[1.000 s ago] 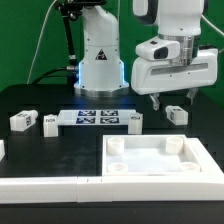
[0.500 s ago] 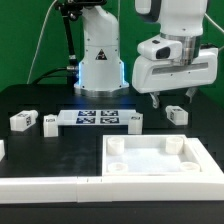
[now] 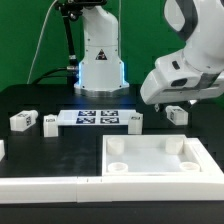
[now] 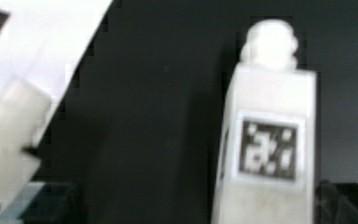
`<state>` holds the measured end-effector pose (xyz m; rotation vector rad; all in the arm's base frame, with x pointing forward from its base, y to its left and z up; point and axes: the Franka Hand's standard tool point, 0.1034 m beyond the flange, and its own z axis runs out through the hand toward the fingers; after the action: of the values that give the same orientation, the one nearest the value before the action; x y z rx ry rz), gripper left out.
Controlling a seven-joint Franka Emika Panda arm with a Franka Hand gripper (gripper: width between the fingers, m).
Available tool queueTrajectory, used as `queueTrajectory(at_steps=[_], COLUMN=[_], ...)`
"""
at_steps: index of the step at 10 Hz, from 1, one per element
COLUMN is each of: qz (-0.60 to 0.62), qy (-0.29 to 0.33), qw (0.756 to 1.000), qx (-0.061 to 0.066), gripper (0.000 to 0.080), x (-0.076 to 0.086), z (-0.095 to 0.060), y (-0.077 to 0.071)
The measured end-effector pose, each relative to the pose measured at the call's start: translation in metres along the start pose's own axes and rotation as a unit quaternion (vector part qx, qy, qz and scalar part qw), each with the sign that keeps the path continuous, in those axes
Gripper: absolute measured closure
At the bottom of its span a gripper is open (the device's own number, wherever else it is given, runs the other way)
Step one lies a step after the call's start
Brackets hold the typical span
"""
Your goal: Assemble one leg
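I should next grab the leg with my gripper by its tagged body (image 3: 178, 117) (image 4: 268, 150), so the leg's round peg stays free to go into a tabletop socket.
Several small white legs with marker tags lie on the black table. One leg (image 3: 176, 114) lies at the exterior view's right, just under my gripper (image 3: 172, 100). The arm's hand is tilted over it. In the wrist view this leg (image 4: 270, 120) stands right of centre, with its tag and round peg end showing. It lies between my dark fingertips (image 4: 55, 198), which stand wide apart, and the gripper (image 4: 202, 202) is open and touches nothing. Other legs (image 3: 22, 119), (image 3: 50, 122), (image 3: 135, 120) lie by the marker board.
The marker board (image 3: 95, 118) lies in the middle of the table. The large white tabletop (image 3: 190, 170) with round corner sockets sits in front. The robot base (image 3: 100, 60) stands behind. A blurred white part (image 4: 12, 115) shows beside the leg in the wrist view.
The arm's hand has tilted and shifted toward the exterior view's right and down over the right-hand leg. The legs, the white tabletop and the marker board have not moved.
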<state>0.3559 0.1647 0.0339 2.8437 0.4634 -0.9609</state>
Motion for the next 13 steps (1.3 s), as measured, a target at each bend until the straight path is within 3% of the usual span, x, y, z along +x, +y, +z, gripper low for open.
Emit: queueTrajectory(at_steps=[1, 3, 5, 9, 12, 13], qz=[-0.001, 0.001, 0.004, 0.005, 0.004, 0.004], qy=[-0.064, -0.119, -0.110, -0.126, -0.130, -0.130], qw=[0.998, 0.993, 0.994, 0.992, 0.992, 0.992], qx=[-0.003, -0.002, -0.001, 0.000, 0.000, 0.000], gripper=[0.0150, 0.0150, 0.0150, 0.0150, 0.0150, 0.0274], x=[-0.005, -0.002, 0.002, 0.000, -0.001, -0.001], z=[0.001, 0.002, 0.004, 0.028, 0.032, 0.032], y=[-0.005, -0.011, -0.013, -0.014, -0.014, -0.014])
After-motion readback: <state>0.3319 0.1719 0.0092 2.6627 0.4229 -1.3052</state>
